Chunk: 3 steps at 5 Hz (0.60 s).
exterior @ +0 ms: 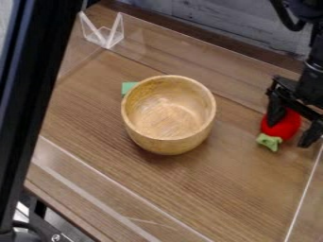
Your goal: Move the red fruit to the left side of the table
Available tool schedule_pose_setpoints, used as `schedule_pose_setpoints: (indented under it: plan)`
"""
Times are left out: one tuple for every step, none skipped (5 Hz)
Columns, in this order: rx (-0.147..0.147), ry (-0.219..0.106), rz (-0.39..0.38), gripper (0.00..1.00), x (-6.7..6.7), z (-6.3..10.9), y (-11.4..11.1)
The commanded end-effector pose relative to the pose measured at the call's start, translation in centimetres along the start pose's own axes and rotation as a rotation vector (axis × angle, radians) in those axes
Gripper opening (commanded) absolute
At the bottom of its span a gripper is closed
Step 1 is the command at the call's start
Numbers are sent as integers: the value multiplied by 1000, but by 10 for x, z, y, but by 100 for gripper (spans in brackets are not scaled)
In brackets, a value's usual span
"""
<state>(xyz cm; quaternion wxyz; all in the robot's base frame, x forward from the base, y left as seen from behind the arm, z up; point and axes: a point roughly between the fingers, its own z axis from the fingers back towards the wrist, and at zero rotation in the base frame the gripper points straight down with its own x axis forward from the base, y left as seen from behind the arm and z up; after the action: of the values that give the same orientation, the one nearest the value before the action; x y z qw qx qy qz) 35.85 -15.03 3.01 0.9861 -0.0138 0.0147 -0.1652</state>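
Note:
My gripper is to bring the red fruit past the wooden bowl across the table, so next it needs to hold the fruit by its round red body [281, 126].
The red fruit [281, 123] sits on the table [190, 194] at the far right, its green leafy base [267, 142] pointing toward the front. My gripper [289, 130] comes down from above and stands open. Its black fingers [270, 106] straddle the fruit on both sides, close to the tabletop. The fingers hide part of the fruit. The left side of the table lies beyond the wooden bowl.
A wooden bowl [169, 113] stands mid-table, with a flat green piece [128, 89] just behind its left rim. Low clear plastic walls [106, 32] edge the table. A dark pole [32, 95] crosses the left foreground. The right wall runs close beside the gripper.

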Motion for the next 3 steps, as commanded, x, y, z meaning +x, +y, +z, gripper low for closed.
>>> schedule_pose_setpoints:
  plan:
    - [-9,-80,-79,100,4,19,-8]
    - [-4,-91,-14,0,3,18,-6]
    - [6,-116,54,0,1,25,-2]
